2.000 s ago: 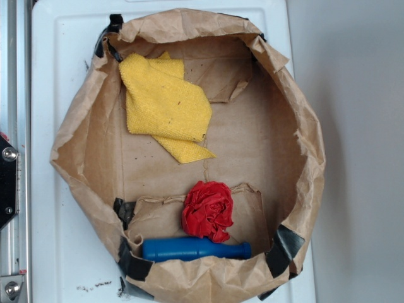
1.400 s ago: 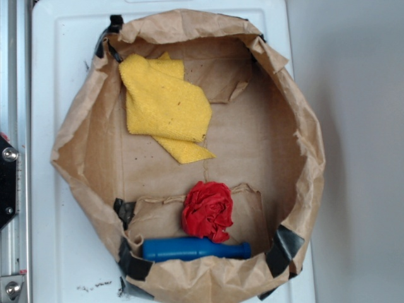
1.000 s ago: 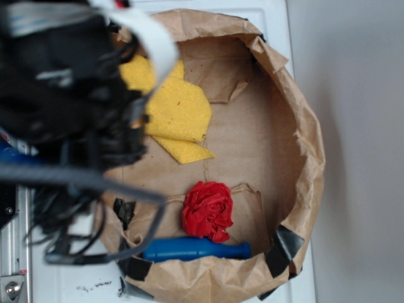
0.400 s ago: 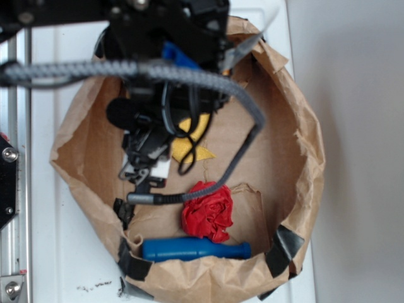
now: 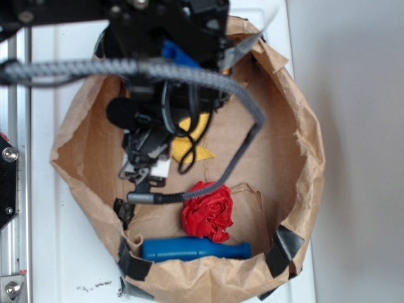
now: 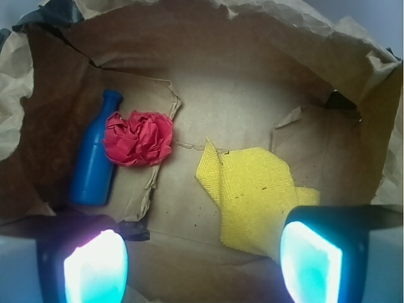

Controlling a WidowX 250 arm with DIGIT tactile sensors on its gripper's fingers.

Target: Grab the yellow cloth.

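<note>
My gripper grabs the yellow cloth in the bag by its broad middle (image 6: pixel 257 205) next.
The yellow cloth (image 6: pixel 255 192) lies flat on the floor of the brown paper bag (image 6: pixel 265 82), its pointed corner toward the bag's middle. In the exterior view only a small yellow piece (image 5: pixel 189 146) shows below the arm, which covers the rest. My gripper (image 6: pixel 203 262) is open, hovering above the bag floor; its right finger (image 6: pixel 310 265) overlaps the cloth's near edge, its left finger (image 6: pixel 95 268) is over bare paper. Nothing sits between the fingers. In the exterior view the gripper (image 5: pixel 148 164) hangs inside the bag's upper left part.
A crumpled red paper ball (image 5: pixel 207 211) and a blue bottle (image 5: pixel 196 249) lying on its side are at the bag's near end. The bag's crumpled walls (image 5: pixel 303 145) rise all around, with black tape (image 5: pixel 283 249) at the corners. A white surface (image 5: pixel 57 240) lies beneath.
The arm swept in from the left and came over the yellow cloth, covering most of it. Since 0.4 s ago it has hardly moved.
</note>
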